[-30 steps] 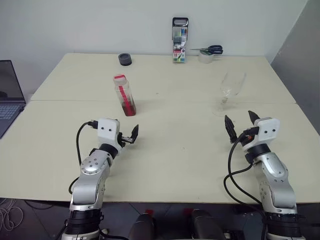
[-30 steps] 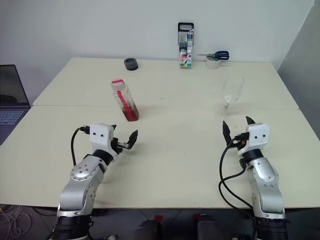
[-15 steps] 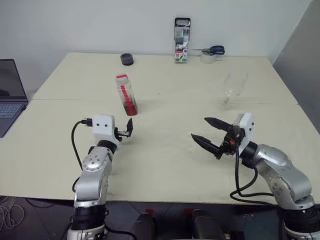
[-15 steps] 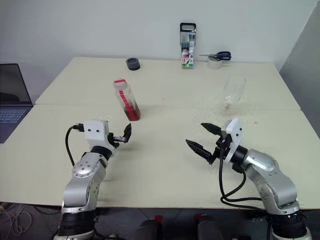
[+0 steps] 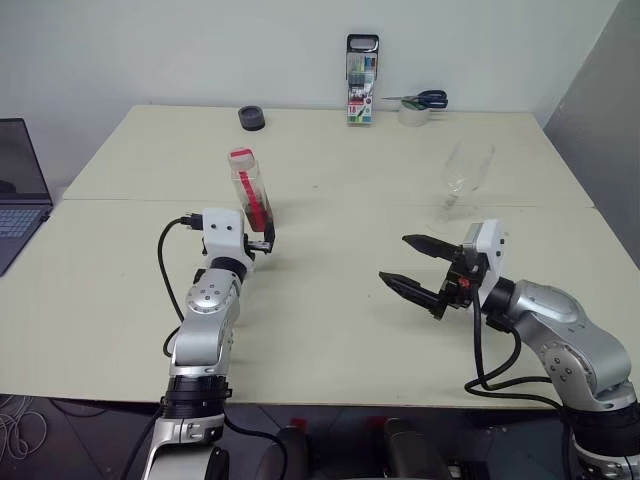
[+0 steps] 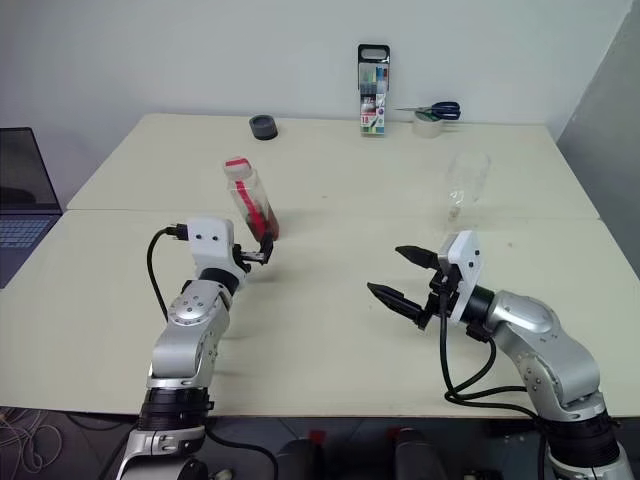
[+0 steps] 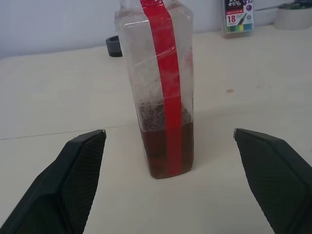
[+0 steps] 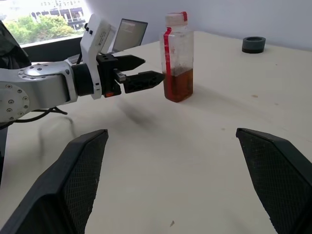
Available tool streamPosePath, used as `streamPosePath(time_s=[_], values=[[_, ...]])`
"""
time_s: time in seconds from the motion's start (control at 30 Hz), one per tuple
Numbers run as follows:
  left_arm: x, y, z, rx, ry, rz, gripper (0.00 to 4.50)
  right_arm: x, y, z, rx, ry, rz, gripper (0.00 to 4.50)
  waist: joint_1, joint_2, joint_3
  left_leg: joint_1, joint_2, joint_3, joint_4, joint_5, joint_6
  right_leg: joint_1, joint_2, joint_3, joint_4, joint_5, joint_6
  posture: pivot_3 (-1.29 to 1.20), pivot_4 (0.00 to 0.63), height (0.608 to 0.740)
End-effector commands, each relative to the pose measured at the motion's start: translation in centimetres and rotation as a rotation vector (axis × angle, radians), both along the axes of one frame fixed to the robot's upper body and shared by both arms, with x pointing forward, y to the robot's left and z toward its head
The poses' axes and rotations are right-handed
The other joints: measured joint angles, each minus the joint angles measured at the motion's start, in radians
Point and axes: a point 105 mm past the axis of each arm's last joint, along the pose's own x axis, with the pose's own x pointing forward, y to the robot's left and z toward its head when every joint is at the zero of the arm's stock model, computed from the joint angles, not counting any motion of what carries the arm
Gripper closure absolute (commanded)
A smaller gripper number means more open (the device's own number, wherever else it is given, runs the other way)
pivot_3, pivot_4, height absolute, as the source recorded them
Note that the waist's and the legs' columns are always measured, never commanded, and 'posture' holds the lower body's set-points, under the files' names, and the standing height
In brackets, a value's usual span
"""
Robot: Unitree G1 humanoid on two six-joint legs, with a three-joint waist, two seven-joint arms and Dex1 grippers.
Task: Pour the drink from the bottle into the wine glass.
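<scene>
The bottle has straight, flat sides and slopes in above them to a round cap [image 5: 241,158]. My left gripper needs to grab the middle of its body [image 5: 250,191] next, so that it can pour.
The bottle [image 5: 250,190] stands upright on the left half of the table, clear plastic with a red strip and a white cap with red tape over it. The reddish-brown drink [image 7: 165,151] fills its lower part. My left gripper [image 5: 265,241] is open and level just in front of the bottle, which stands in line with the gap between its fingers, apart from both. The wine glass [image 5: 463,175] stands at the right, behind my right gripper [image 5: 395,258]. That gripper is open and empty, pointing left across the middle of the table toward the bottle [image 8: 178,58].
A tall marker pack [image 5: 361,80], scissors [image 5: 422,99] on a tape roll [image 5: 412,114] and a black roll [image 5: 251,118] stand along the far edge. A laptop [image 5: 15,190] sits off the table's left side. A seam [image 5: 340,203] crosses the tabletop.
My left gripper has moved forward up to the bottle. My right gripper swung from pointing forward near the glass to pointing left, then held still.
</scene>
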Motion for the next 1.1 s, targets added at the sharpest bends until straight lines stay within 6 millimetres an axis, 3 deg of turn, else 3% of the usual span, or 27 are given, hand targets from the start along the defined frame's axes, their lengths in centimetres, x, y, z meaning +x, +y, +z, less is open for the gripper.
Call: streamPosePath(time_s=[0.03,0.53,1.1], values=[[0.7,0.2,2.0,0.005,-0.060,0.011,0.00,0.0,0.4,1.1,-0.012,-0.057,0.027,0.00,0.000,0.000,0.000,0.000,0.000,0.000,0.000,0.000,0.000,0.000,0.000,0.000,0.000,0.000,0.000,0.00,0.150,0.740],[2.8,-0.5,3.8,0.009,-0.091,0.003,0.00,0.1,1.4,2.5,0.002,-0.095,0.046,0.00,0.000,0.000,0.000,-0.001,0.000,0.000,0.000,0.000,0.000,0.000,0.000,0.000,0.000,0.000,0.000,0.00,0.150,0.740],[6.0,0.7,6.3,0.004,-0.138,0.063,0.00,0.3,1.8,3.1,0.011,-0.103,0.052,0.00,-0.001,0.000,0.000,-0.002,-0.001,0.000,0.001,0.000,-0.001,-0.002,-0.001,-0.001,0.000,0.000,0.000,0.00,0.150,0.740]])
